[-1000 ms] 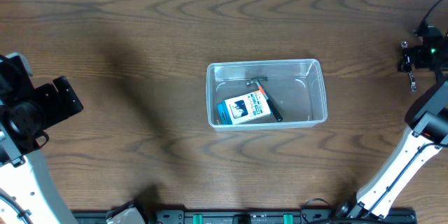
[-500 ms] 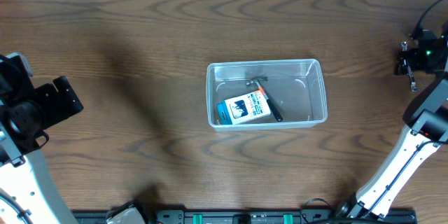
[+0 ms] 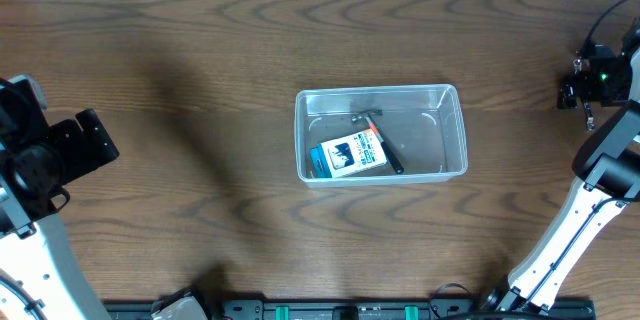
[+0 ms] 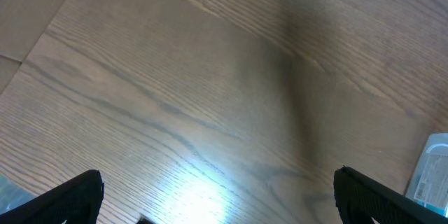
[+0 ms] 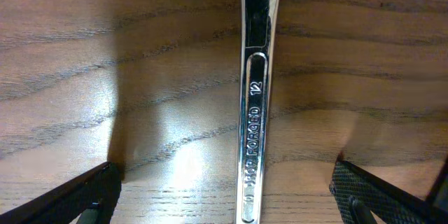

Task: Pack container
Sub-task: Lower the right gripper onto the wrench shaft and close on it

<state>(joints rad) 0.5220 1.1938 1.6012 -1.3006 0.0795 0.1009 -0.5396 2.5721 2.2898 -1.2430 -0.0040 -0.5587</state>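
Observation:
The right gripper should close on the wrench (image 5: 255, 98) now, since both of its fingers meet their shadows on the wood, on either side of the stamped handle (image 5: 251, 170).
The clear plastic container (image 3: 381, 132) sits at the table's middle. Inside lie a blue-and-white box (image 3: 349, 154) and a small hammer (image 3: 379, 132) with an orange and black handle. A corner of the container shows at the right edge of the left wrist view (image 4: 432, 169). My right gripper (image 3: 588, 110) is at the far right edge, open, its fingers (image 5: 227, 192) straddling a shiny steel wrench (image 5: 255, 98) marked 12 that lies flat on the table. The wrench's end shows below the gripper in the overhead view (image 3: 590, 118). My left gripper (image 4: 217, 196) is open and empty over bare wood at the far left.
The wooden table (image 3: 200, 80) spreads around the container. The left arm's body (image 3: 50, 155) stands at the left edge and the right arm's links (image 3: 580, 230) run along the right edge. A rail with fittings (image 3: 340, 310) lines the front edge.
My right gripper has shifted slightly left and forward over the wrench. The left arm and the container's contents have not moved.

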